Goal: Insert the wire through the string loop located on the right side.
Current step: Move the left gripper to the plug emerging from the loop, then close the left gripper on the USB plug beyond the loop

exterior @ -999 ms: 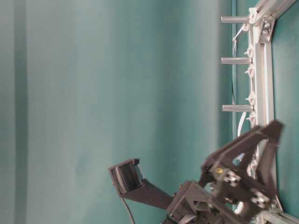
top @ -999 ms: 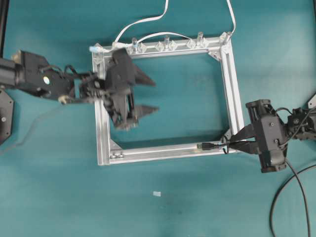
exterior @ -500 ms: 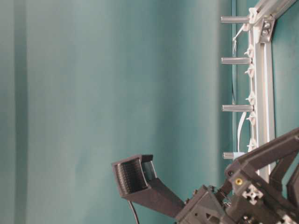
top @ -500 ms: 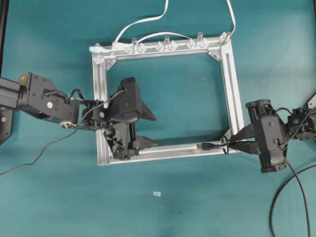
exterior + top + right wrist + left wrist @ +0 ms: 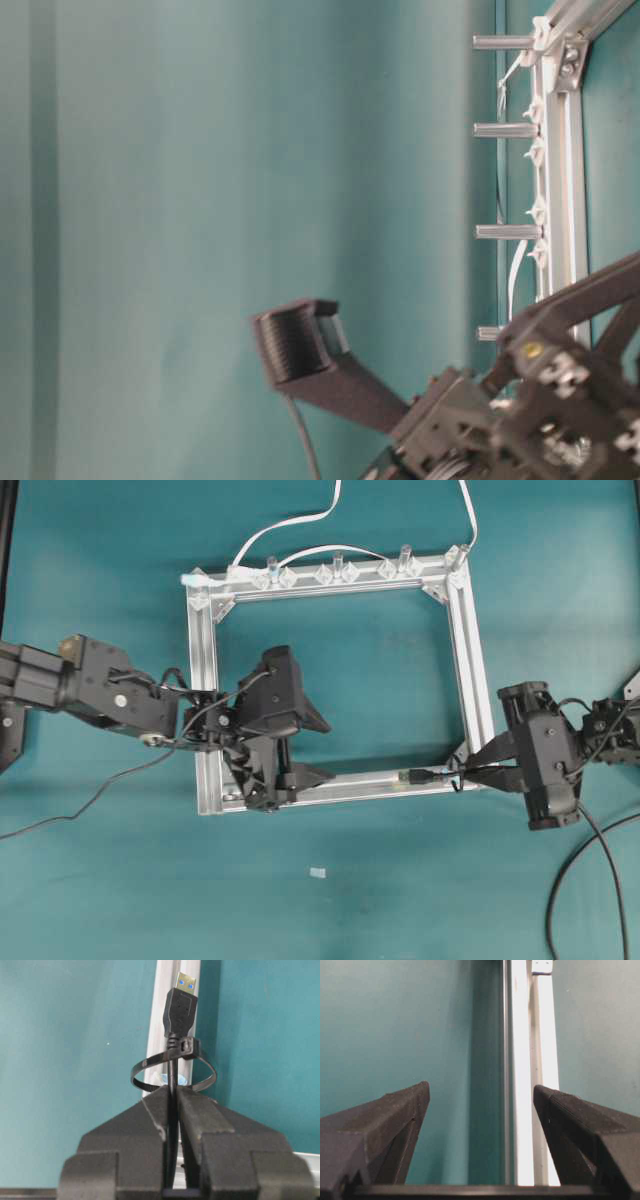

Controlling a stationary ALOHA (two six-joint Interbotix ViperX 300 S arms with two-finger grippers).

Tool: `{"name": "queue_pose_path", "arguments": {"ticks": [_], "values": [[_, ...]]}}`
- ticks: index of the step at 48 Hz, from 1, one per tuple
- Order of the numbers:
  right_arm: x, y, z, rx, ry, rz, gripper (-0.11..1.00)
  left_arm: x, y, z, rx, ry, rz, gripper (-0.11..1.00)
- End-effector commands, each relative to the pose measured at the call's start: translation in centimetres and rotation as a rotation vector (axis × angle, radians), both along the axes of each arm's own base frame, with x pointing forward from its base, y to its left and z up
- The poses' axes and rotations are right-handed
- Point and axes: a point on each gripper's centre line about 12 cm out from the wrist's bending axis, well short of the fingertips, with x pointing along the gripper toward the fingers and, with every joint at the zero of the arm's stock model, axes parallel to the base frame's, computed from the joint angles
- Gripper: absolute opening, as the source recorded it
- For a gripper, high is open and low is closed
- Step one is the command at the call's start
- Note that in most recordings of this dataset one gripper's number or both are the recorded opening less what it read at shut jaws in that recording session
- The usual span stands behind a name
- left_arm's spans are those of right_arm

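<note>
Next, my left gripper picks up the wire by its black plug [image 5: 418,776], because the cable-tie loop [image 5: 457,781] and my right gripper crowd the wire's cable.
My right gripper [image 5: 480,772] [image 5: 173,1091] is shut on the wire [image 5: 173,1074], a thin black cable. The wire runs up from the jaws through the cable-tie loop [image 5: 145,1067] [image 5: 457,781], a thin dark band at the lower right corner of the aluminium frame [image 5: 470,660]. Its black plug [image 5: 181,1005] [image 5: 418,776] lies beyond the loop, over the bottom rail. My left gripper [image 5: 320,748] [image 5: 481,1090] stands open and empty over the frame's lower left part. The bottom rail [image 5: 522,1060] runs between its fingers [image 5: 400,1115], and the plug is well to its right.
White flat cables [image 5: 300,525] leave the frame's top rail, which carries clear pegs [image 5: 337,565] [image 5: 505,130]. A thick black robot cable [image 5: 590,850] curls at the lower right. A small pale scrap [image 5: 318,872] lies on the teal table below the frame.
My left arm has swung down and to the right, from the frame's left rail to its lower left inside, jaws still open. The right gripper, wire and plug have not moved.
</note>
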Motion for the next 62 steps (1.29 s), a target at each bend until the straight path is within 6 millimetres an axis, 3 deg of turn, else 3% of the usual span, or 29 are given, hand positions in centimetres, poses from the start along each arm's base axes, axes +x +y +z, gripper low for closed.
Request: {"name": "queue_pose_path", "arguments": {"ticks": [1, 36, 62], "values": [[0.5, 0.0, 0.7, 0.002, -0.03, -0.002, 0.07, 1.4, -0.3, 0.9, 0.0, -0.038, -0.006, 0.84], [0.6, -0.1, 0.8, -0.003, -0.05, -0.01, 0.07, 8.6, -1.1, 1.6, 0.003, -0.145, -0.017, 0.84], [0.5, -0.1, 0.7, -0.002, -0.047, -0.01, 0.07, 9.5, -1.2, 2.3, 0.002, -0.173, -0.02, 0.81]]}}
